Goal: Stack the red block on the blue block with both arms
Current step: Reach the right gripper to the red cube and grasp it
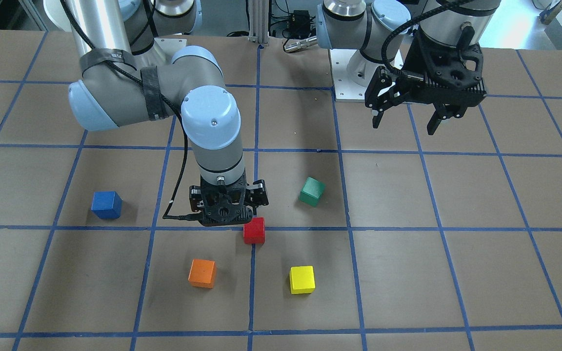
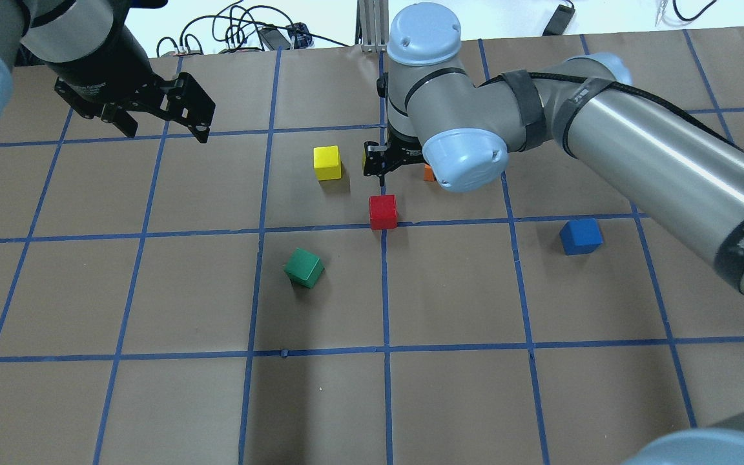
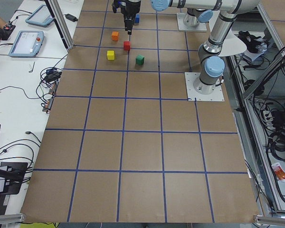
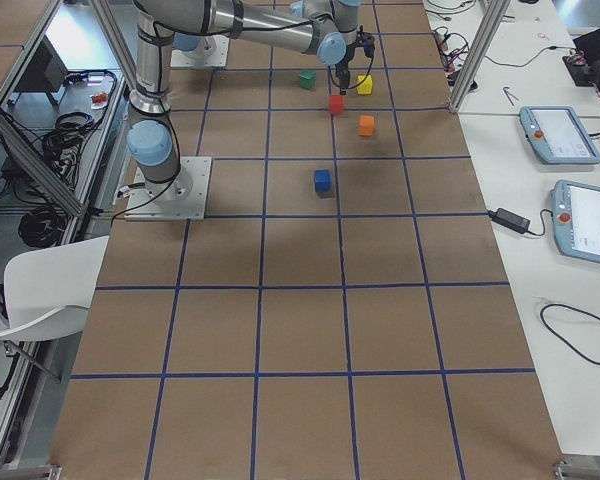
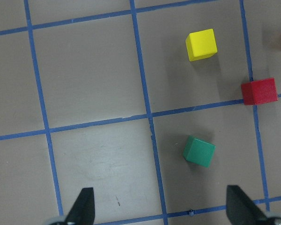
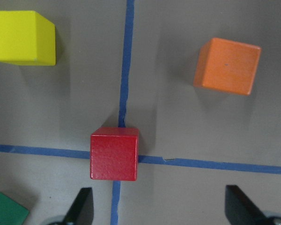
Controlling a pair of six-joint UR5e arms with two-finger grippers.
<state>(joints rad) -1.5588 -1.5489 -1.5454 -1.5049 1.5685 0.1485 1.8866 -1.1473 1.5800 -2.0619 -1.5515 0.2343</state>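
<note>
The red block (image 1: 254, 230) is to be stacked on the blue block (image 1: 106, 204), so the robot's right gripper will grab the red block by its sides next.
The red block (image 1: 254, 230) lies on a blue tape crossing near the table's middle; it also shows in the overhead view (image 2: 383, 212) and the right wrist view (image 6: 114, 153). The blue block (image 1: 106, 204) sits apart on the robot's right side, also seen in the overhead view (image 2: 580, 236). My right gripper (image 1: 229, 208) hovers open and empty just above and beside the red block; in the right wrist view its fingertips (image 6: 82, 206) frame the bottom edge, with the block ahead of the left finger. My left gripper (image 1: 406, 118) is open and empty, raised near its base.
An orange cube (image 1: 202, 273), a yellow cube (image 1: 302, 279) and a tilted green cube (image 1: 311, 191) lie around the red block. The brown table (image 2: 449, 400) carries a blue tape grid. The left wrist view shows the green cube (image 5: 199, 151) and yellow cube (image 5: 202, 44).
</note>
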